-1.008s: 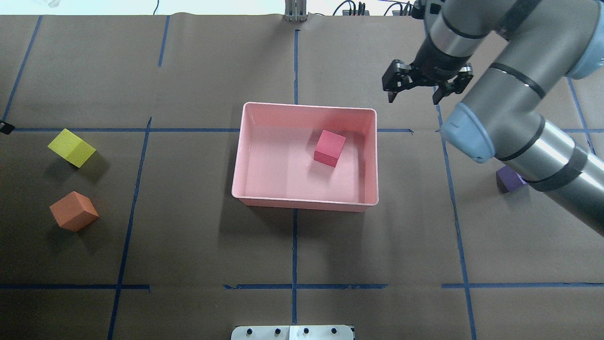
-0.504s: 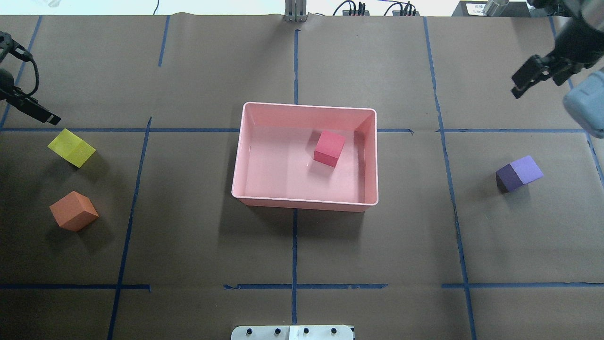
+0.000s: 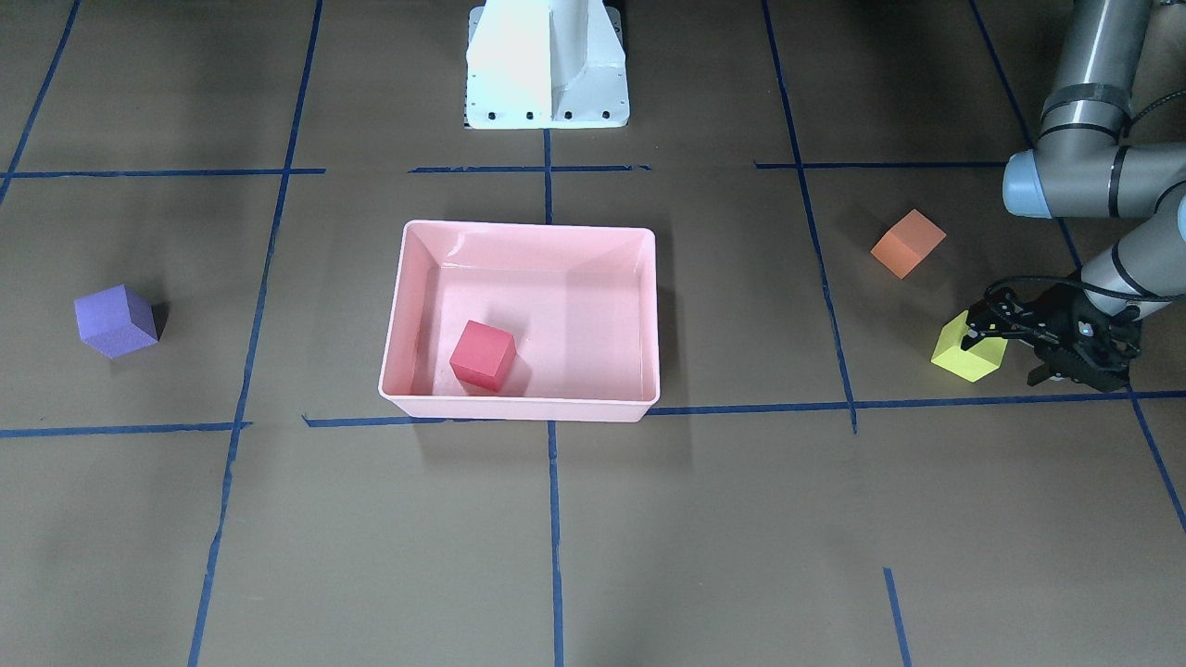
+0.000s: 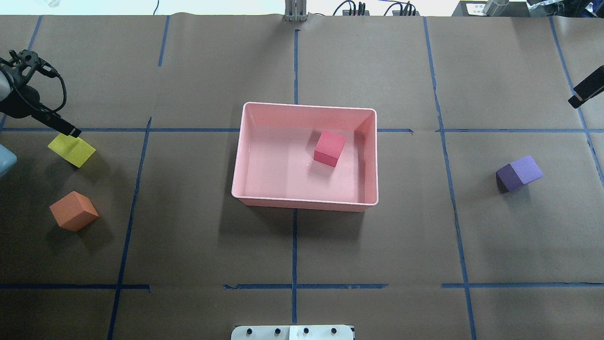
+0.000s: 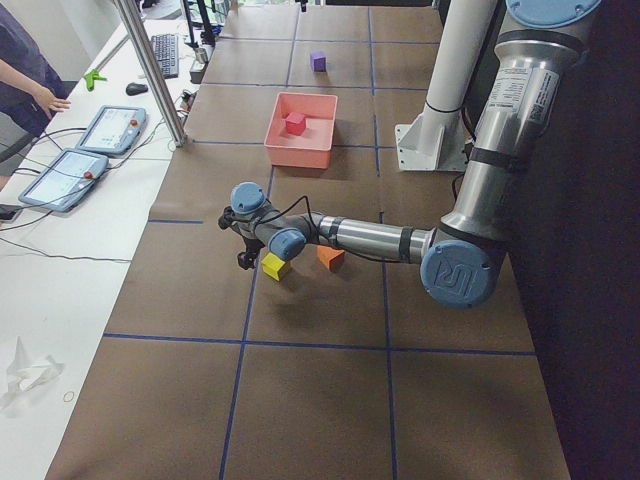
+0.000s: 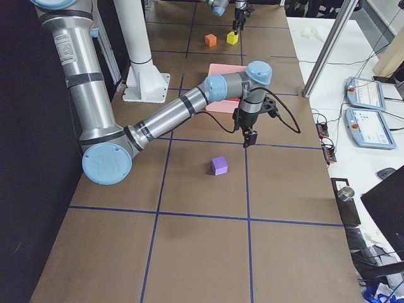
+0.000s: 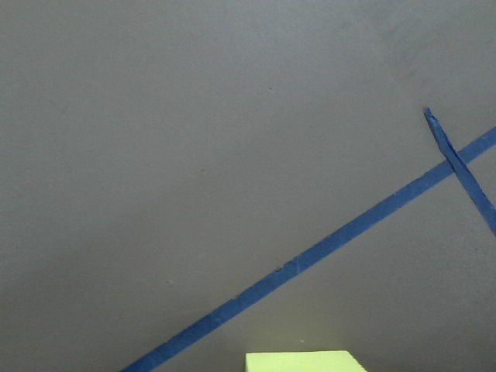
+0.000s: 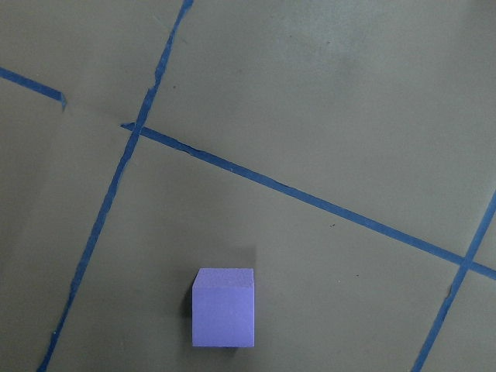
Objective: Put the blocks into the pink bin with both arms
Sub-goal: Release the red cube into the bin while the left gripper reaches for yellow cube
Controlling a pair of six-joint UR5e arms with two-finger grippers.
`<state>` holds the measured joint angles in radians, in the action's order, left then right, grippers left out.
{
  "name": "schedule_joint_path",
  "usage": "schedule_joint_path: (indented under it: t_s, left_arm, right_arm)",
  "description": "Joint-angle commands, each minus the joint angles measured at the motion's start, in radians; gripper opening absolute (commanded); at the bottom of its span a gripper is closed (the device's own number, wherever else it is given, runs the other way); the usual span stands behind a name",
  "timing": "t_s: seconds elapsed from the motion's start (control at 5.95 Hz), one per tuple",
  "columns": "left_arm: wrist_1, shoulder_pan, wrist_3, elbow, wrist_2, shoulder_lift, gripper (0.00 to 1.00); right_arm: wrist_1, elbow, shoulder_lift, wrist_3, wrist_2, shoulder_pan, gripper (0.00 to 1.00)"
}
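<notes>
Next, my left gripper grabs the yellow-green block by its body [image 3: 958, 351] [image 7: 302, 363] to place it into the pink bin.
The pink bin [image 4: 306, 106] [image 3: 528, 225] stands mid-table with the red block [image 4: 329, 148] [image 3: 482, 354] inside it. The yellow-green block [image 4: 71, 148] [image 3: 964, 357] and the orange block [image 4: 73, 211] [image 3: 907, 243] lie on the robot's left. My left gripper [image 3: 1003, 361] is open and empty, hovering at the yellow-green block's far outer corner; one finger [image 4: 63, 126] shows overhead. The purple block [image 4: 518, 174] [image 8: 223, 306] lies on the robot's right. My right gripper [image 6: 246, 136] hangs open and empty beyond it; only one finger [image 4: 587, 87] shows overhead.
The white pedestal base [image 3: 547, 65] stands at the robot's table edge. Blue tape lines cross the brown table cover. Past the far edge are a metal post [image 5: 150, 70], tablets [image 5: 100, 125] and an operator.
My right arm has swung from beside the bin's far right corner out to the right edge, uncovering the purple block. My left gripper has come in from the left toward the yellow-green block.
</notes>
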<state>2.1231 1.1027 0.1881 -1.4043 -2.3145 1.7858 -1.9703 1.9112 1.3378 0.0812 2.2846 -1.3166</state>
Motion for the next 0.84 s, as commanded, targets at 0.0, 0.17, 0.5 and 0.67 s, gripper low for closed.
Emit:
schedule_joint_path:
  t_s: [0.0, 0.17, 0.5, 0.67]
  left_arm:
    - [0.001, -0.016, 0.005, -0.001, -0.002, -0.028, 1.00]
    - [0.000, -0.042, 0.023, 0.001, -0.003, -0.031, 1.00]
    - [0.003, -0.076, 0.114, -0.007, -0.051, -0.028, 1.00]
    - [0.003, -0.081, 0.114, -0.007, -0.049, -0.028, 1.00]
  right_arm:
    - [0.001, 0.003, 0.011, 0.008, 0.001, -0.004, 1.00]
    - [0.002, 0.002, 0.017, 0.008, 0.001, -0.004, 1.00]
    - [0.005, 0.002, 0.021, 0.008, 0.001, -0.004, 1.00]
    - [0.005, 0.002, 0.021, 0.008, 0.000, -0.004, 1.00]
